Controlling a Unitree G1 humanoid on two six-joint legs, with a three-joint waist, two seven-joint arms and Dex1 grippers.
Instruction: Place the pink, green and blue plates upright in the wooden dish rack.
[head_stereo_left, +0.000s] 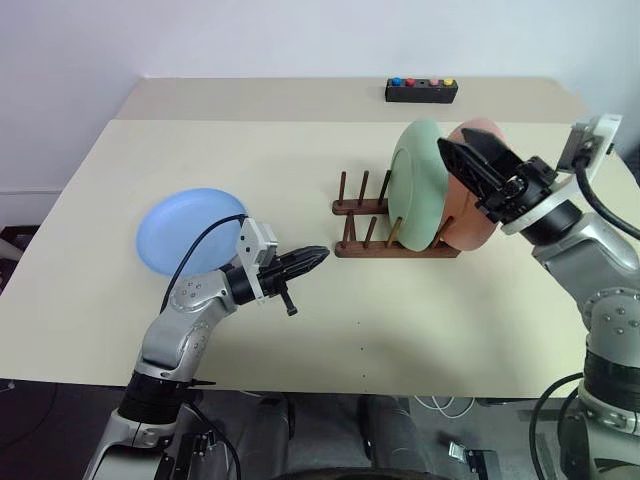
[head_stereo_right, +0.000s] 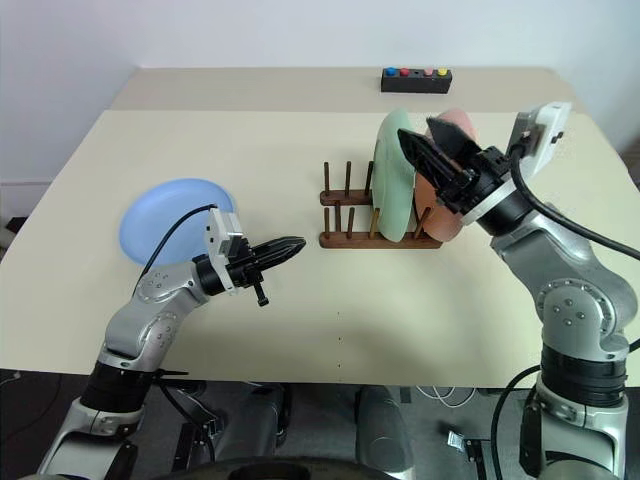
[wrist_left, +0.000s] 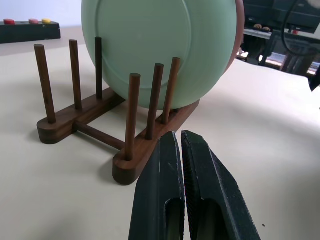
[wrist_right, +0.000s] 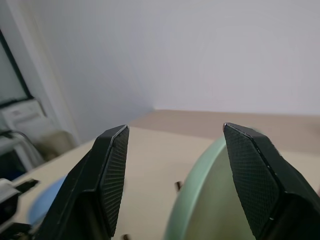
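My right gripper grabs the blue plate by its rim (head_stereo_left: 190, 192) next, to stand the blue plate upright in the wooden dish rack.
The wooden dish rack (head_stereo_left: 385, 250) stands right of the table's middle. A green plate (head_stereo_left: 420, 185) stands upright between its right-hand pegs, and the pink plate (head_stereo_left: 478, 225) stands on edge just behind it, at the rack's right end. The blue plate (head_stereo_left: 190, 230) lies flat on the table at the left. My right gripper (head_stereo_left: 455, 142) is open, with nothing between its fingers, at the top rims of the green and pink plates. My left gripper (head_stereo_left: 315, 257) is shut and empty, held level between the blue plate and the rack and pointing at the rack (wrist_left: 85, 120).
A small black box with coloured buttons (head_stereo_left: 421, 91) sits at the far edge of the beige table (head_stereo_left: 300, 150). The rack's left-hand pegs (head_stereo_left: 352, 190) stand free. A white wall runs behind the table.
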